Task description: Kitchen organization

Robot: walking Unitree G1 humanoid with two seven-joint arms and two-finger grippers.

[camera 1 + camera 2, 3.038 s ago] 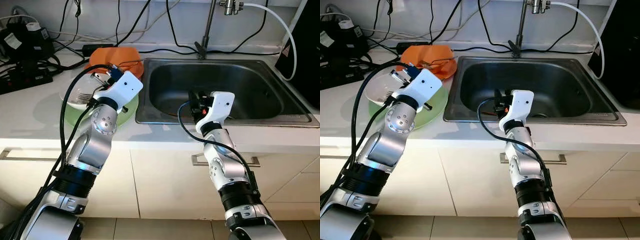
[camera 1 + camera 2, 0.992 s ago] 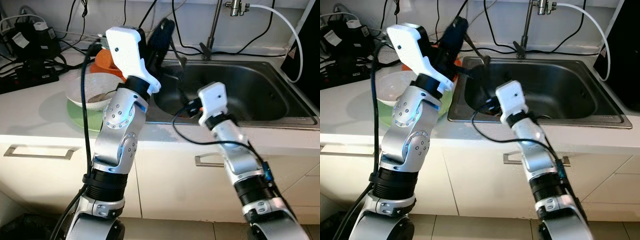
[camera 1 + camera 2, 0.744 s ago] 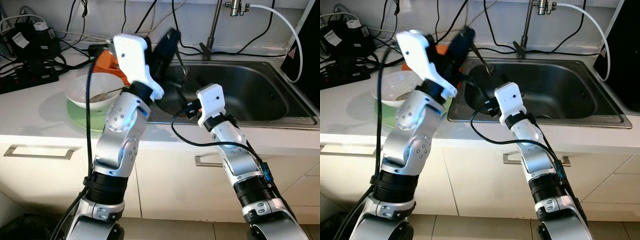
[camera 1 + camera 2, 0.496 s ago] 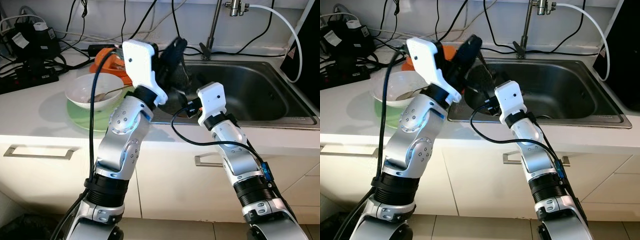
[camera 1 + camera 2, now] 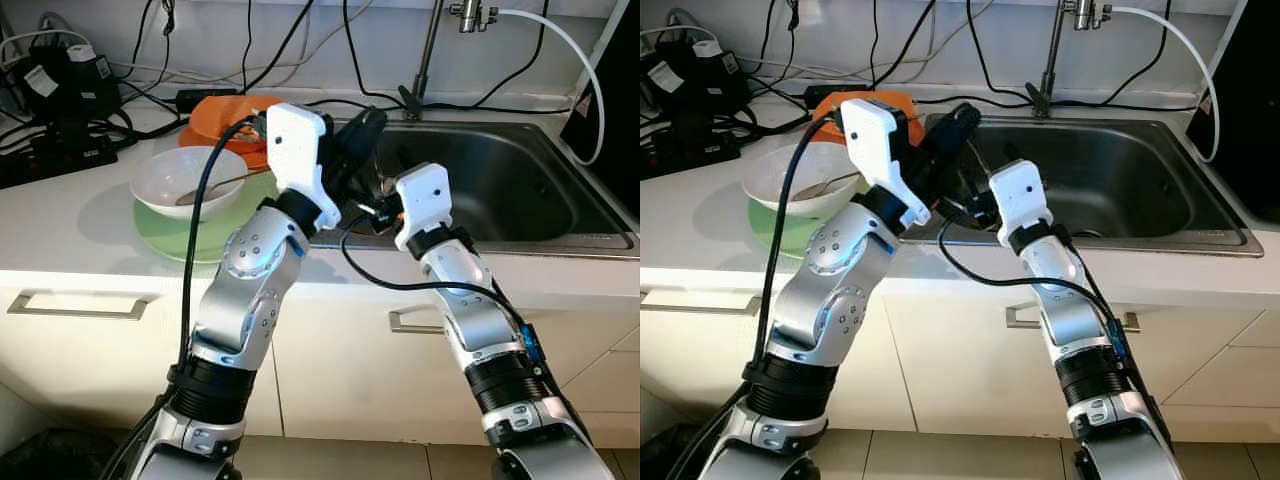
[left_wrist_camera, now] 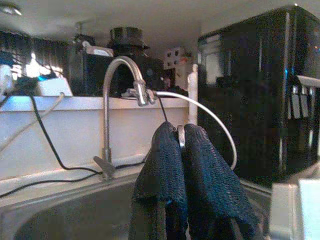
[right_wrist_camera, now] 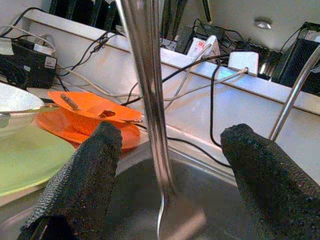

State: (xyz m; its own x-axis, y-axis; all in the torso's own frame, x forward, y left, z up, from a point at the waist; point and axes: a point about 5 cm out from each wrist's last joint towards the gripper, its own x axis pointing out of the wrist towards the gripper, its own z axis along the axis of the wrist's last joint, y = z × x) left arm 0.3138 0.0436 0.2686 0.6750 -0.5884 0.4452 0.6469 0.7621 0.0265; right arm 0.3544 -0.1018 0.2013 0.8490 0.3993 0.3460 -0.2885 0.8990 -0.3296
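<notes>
The thin metal utensil's upper part is already held by my left gripper, so my right gripper will grab the free hanging length of its handle (image 7: pixel 161 159).
My left gripper (image 5: pixel 352 158) is over the left edge of the steel sink (image 5: pixel 500 190), shut on a thin metal utensil (image 6: pixel 180 137). The utensil's handle (image 7: pixel 145 85) hangs down between the fingers of my right gripper (image 7: pixel 170 170), which is open around it without pressing on it. That right gripper (image 5: pixel 372 212) is just below and beside the left one, at the sink's near left corner. On the counter to the left, a white bowl (image 5: pixel 185 180) with a spoon (image 5: pixel 215 184) in it rests on a green plate (image 5: pixel 195 228).
Orange plates (image 5: pixel 228 112) are stacked behind the bowl. The faucet (image 5: pixel 425 55) stands at the sink's back edge with a white hose (image 5: pixel 565 50). Black cables and power gear (image 5: pixel 50 90) crowd the back left of the counter. A dark appliance (image 5: pixel 615 100) stands at the far right.
My left arm has lifted the utensil away from the bowl and swung it right and down to the sink's left edge. The right gripper has stayed almost still while the left one came to it.
</notes>
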